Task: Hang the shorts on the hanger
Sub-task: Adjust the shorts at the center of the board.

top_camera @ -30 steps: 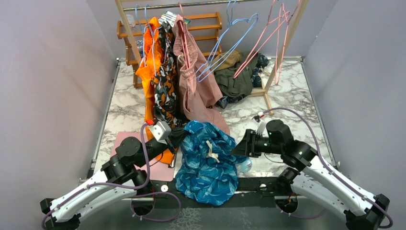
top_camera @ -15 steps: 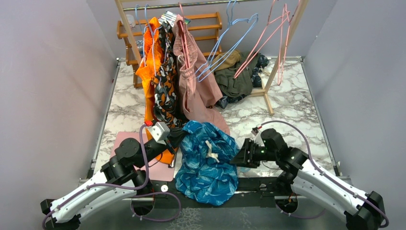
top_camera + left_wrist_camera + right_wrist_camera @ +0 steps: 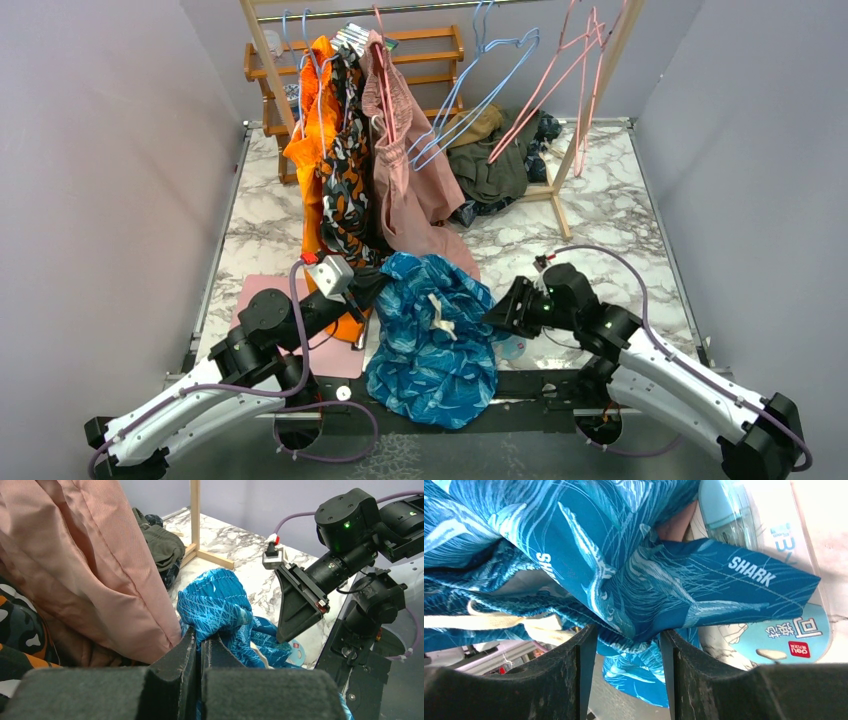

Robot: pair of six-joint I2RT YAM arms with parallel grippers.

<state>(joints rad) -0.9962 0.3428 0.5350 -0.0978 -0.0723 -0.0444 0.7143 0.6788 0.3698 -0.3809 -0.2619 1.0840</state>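
Observation:
My right gripper grabs the teal shorts (image 3: 435,340) by the waistband edge opposite my left gripper next, to spread them for the hanger.
The teal shark-print shorts (image 3: 435,340) lie bunched at the table's front edge, with the white drawstring on top. My left gripper (image 3: 372,285) is shut on a fold at their upper left edge; the left wrist view shows the jaws pinched on the teal fabric (image 3: 215,607). My right gripper (image 3: 497,313) is open at the shorts' right edge. In the right wrist view its fingers (image 3: 579,675) stand apart with teal cloth (image 3: 614,580) hanging between them. Thin pink hangers (image 3: 575,75) hang on the rack at the back right.
Orange-black patterned clothes (image 3: 340,170) and dusty-pink shorts (image 3: 415,180) hang on the wooden rack (image 3: 262,50), close behind the left gripper. Light blue hangers (image 3: 470,95) hang mid-rack. An olive garment pile (image 3: 495,160) lies behind. A light blue packet (image 3: 774,635) lies under the shorts' right edge.
The right arm has moved down, its gripper staying at the shorts' right edge. The left arm and the shorts have hardly moved.

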